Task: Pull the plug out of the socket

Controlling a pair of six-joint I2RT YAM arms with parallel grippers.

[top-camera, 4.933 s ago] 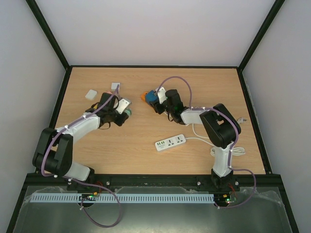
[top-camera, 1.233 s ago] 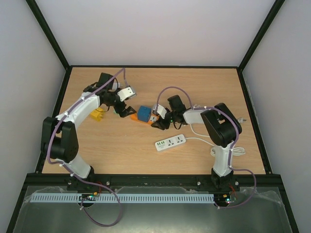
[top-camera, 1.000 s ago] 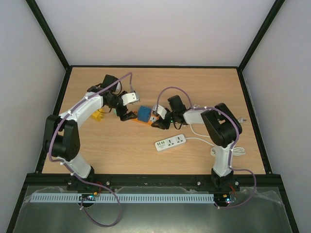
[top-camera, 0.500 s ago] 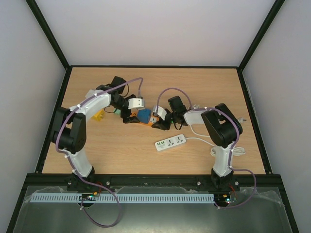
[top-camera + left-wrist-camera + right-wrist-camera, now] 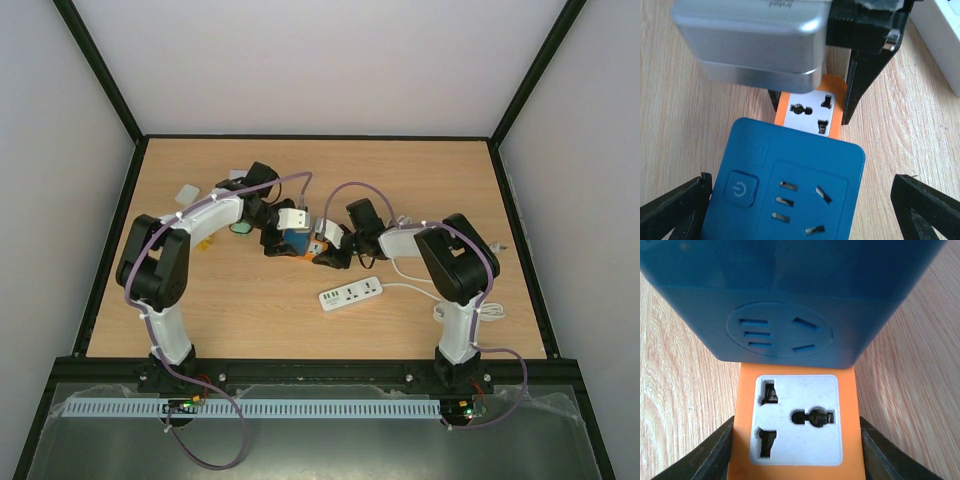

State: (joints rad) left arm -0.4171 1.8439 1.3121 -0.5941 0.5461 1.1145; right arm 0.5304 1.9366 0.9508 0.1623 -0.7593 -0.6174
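My left gripper's fingers reach past the plug's near edge, so my left gripper needs to close on the blue plug.
A blue plug block sits pushed into an orange socket on the table's middle. My right gripper is shut on the orange socket, one finger pressed to each side; the blue plug rises just past it. My left gripper is open, and its two fingers stand either side of the blue plug with a gap on the right. In the left wrist view the orange socket shows beyond the plug, with the right gripper's black finger beside it.
A white power strip with its cable lies near the right arm. In front of the left arm lie a yellow piece and a green piece, and behind it two small white parts. The right wrist's silver camera hangs close above the socket.
The left arm has swung right from the table's left part to the blue plug, and its open jaws now straddle it. The right gripper keeps its hold on the socket.
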